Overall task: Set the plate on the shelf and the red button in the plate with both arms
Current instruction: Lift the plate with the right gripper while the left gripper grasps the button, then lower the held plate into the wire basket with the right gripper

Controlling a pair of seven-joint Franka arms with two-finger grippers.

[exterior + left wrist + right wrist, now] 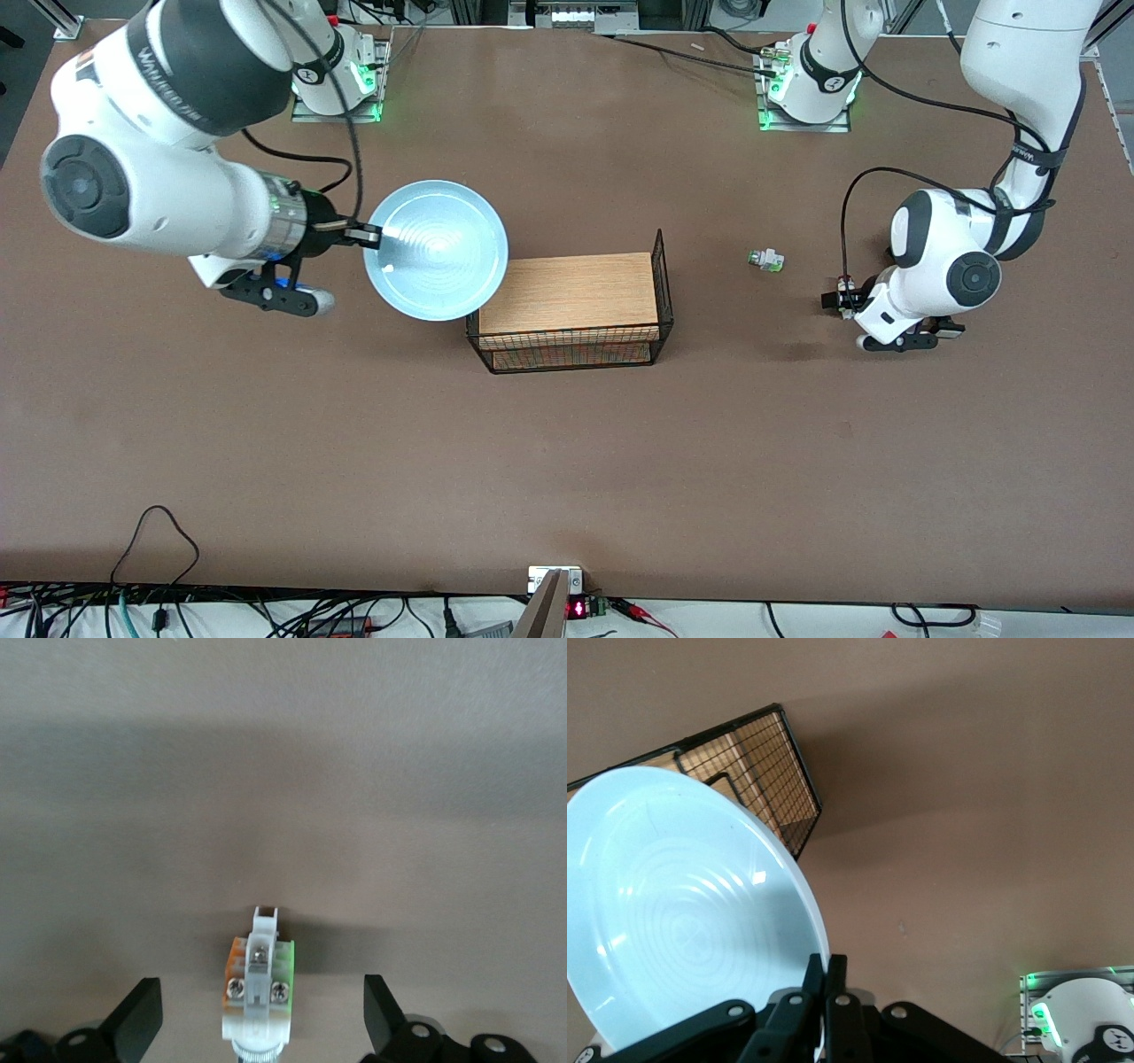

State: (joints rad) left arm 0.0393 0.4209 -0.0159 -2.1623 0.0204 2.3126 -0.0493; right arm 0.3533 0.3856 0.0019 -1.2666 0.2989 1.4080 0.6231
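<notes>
The red button has orange and green sides. My left gripper needs to grab it by those sides next, to place the button in the plate (436,250).
My right gripper (359,233) is shut on the rim of the pale light-blue plate (436,250) and holds it in the air, its edge over the corner of the wire rack (660,292) at the right arm's end. In the right wrist view the closed fingers (826,979) pinch the plate (682,921). My left gripper (837,299) is low over the table toward the left arm's end, and it is open. The red button (257,979), a small white part with orange and green sides, lies between its spread fingers (137,1019), untouched; its cap end is cut off.
The black wire rack holds a wooden board (576,291) and also shows in the right wrist view (771,771). A similar white part with a green cap (765,259) lies on the table between the rack and my left gripper. Cables run along the table edge nearest the front camera.
</notes>
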